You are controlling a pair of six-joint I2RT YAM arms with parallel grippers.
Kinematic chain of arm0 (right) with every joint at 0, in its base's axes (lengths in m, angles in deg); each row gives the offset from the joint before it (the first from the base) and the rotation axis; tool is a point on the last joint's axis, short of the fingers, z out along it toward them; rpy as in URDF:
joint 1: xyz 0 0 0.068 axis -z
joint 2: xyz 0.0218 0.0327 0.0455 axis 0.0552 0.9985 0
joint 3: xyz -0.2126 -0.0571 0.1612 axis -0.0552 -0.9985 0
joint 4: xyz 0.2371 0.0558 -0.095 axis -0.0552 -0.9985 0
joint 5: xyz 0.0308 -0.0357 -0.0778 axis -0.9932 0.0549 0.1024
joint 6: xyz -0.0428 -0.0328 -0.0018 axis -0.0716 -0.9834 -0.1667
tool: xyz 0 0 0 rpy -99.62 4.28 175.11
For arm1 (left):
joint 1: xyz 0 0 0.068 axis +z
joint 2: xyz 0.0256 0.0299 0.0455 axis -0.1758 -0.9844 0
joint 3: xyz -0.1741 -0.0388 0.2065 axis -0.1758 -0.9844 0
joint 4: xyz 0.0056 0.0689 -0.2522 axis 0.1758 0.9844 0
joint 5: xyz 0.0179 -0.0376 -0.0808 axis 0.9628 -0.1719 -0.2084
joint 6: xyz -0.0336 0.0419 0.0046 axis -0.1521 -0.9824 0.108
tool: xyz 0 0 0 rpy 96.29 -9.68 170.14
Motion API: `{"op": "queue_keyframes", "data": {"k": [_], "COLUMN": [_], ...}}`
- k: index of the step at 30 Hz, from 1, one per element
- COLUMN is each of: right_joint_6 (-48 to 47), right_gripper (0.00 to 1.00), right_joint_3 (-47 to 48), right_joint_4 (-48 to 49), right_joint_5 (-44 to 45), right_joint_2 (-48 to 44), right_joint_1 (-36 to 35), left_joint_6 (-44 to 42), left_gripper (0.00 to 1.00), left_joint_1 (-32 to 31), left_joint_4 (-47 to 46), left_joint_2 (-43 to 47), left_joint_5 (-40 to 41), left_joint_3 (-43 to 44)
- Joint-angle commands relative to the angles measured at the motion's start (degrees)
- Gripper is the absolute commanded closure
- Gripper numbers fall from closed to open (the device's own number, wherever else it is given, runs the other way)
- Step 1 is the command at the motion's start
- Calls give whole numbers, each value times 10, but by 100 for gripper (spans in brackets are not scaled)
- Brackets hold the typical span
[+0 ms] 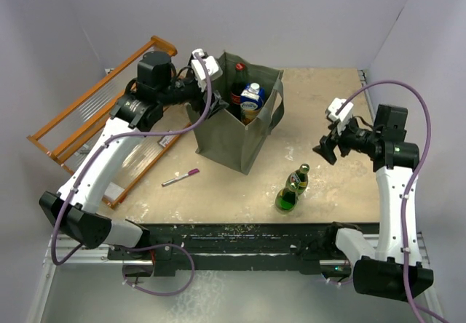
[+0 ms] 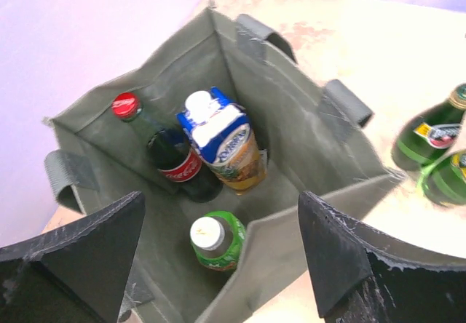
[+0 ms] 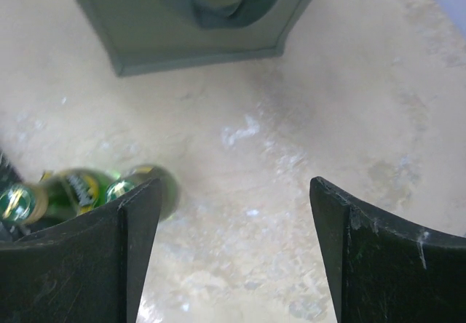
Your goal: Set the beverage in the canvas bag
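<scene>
I need to grab the green Perrier bottle by its neck next with my right gripper, so the bottle's body stays free to settle into the canvas bag.
The grey-green canvas bag stands open at the table's middle. In the left wrist view the bag holds a red-capped cola bottle, a blue juice carton and a green bottle with a white cap. My left gripper hovers over the bag's left rim, open and empty. Two green glass bottles stand on the table in front of the bag on its right, also in the left wrist view. My right gripper is open and empty, to the right of the bottles and above them.
An orange wooden rack lies at the left of the table. A pink pen lies in front of the bag. The bag's loop handle hangs on its right side. Light grey walls close in the back and sides.
</scene>
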Motion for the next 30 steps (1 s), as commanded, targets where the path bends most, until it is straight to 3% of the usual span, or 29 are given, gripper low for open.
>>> {"op": "queue_keyframes", "data": {"k": [1,7,13,19,30], "right_joint_6": [-164,-210,-148,-142,-128], "right_gripper": [17,17,19,23,40], "right_joint_3": [20,-7,-57,-90,-132], "right_joint_4": [-188,-223,-148,-99,-60], "right_joint_5": [-19,2,73,72,40], "right_joint_2": [6,7,4,22,38], "right_joint_1": [0,-36,-123,-131,-143], "left_joint_6": [-50,-72,-83,-93,-118], "left_gripper": [11,8,7,7,7], "left_joint_1": [2,0,0,-4,-21], "left_joint_4": [30,49,50,44,37], "left_joint_2": [25,35,40,40,42], "left_joint_5": [-93,-98,-89,-90,-84], "left_joint_3": [-15,-28,-34,-40,-56]}}
